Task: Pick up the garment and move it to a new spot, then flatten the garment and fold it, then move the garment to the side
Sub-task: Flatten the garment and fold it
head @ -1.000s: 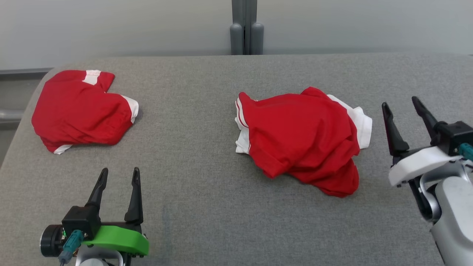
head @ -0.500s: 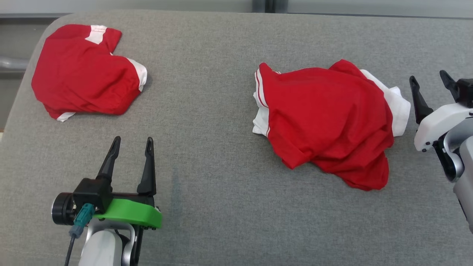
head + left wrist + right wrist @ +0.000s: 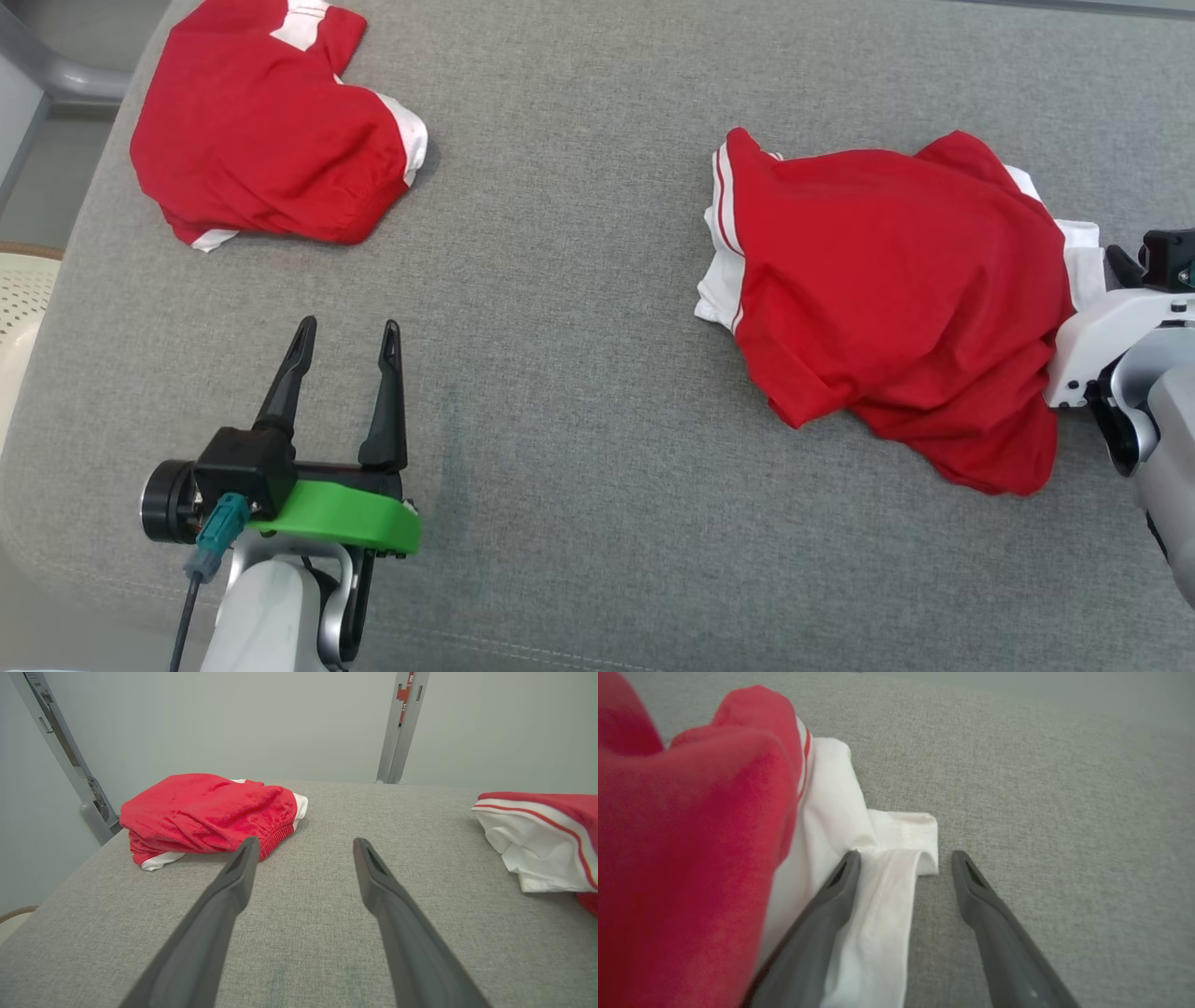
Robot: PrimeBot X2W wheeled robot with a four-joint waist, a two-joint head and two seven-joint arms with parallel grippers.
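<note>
The right gripper will next take hold of the crumpled garment (image 3: pixel 896 291) by its white fabric fold (image 3: pixel 1082 259), so that the garment can be spread out.
The garment (image 3: pixel 887 299), red with white trim, lies crumpled on the right half of the grey table; its white part (image 3: pixel 537 844) also shows at the right edge of the left wrist view. My right gripper (image 3: pixel 906 858) is open at the garment's right side. A white fold (image 3: pixel 896 858) lies between its fingers, and the left finger (image 3: pixel 831 896) rests over white cloth beside the red bulk (image 3: pixel 682 858). Its white housing (image 3: pixel 1102 345) sits against the garment. My left gripper (image 3: pixel 349 325) stands open over bare table at the lower left, its fingers (image 3: pixel 233 891) holding nothing.
A second red and white garment (image 3: pixel 271 140) lies folded at the table's far left corner, ahead of my left gripper (image 3: pixel 304 842). The table's left edge (image 3: pixel 65 373) borders a pale basket with small holes (image 3: pixel 23 299). Metal posts (image 3: pixel 402 723) stand behind the table.
The head camera has tipped down and closer, so the whole picture shifted. My right gripper has come in against the garment's white right edge. The left gripper stays open in place.
</note>
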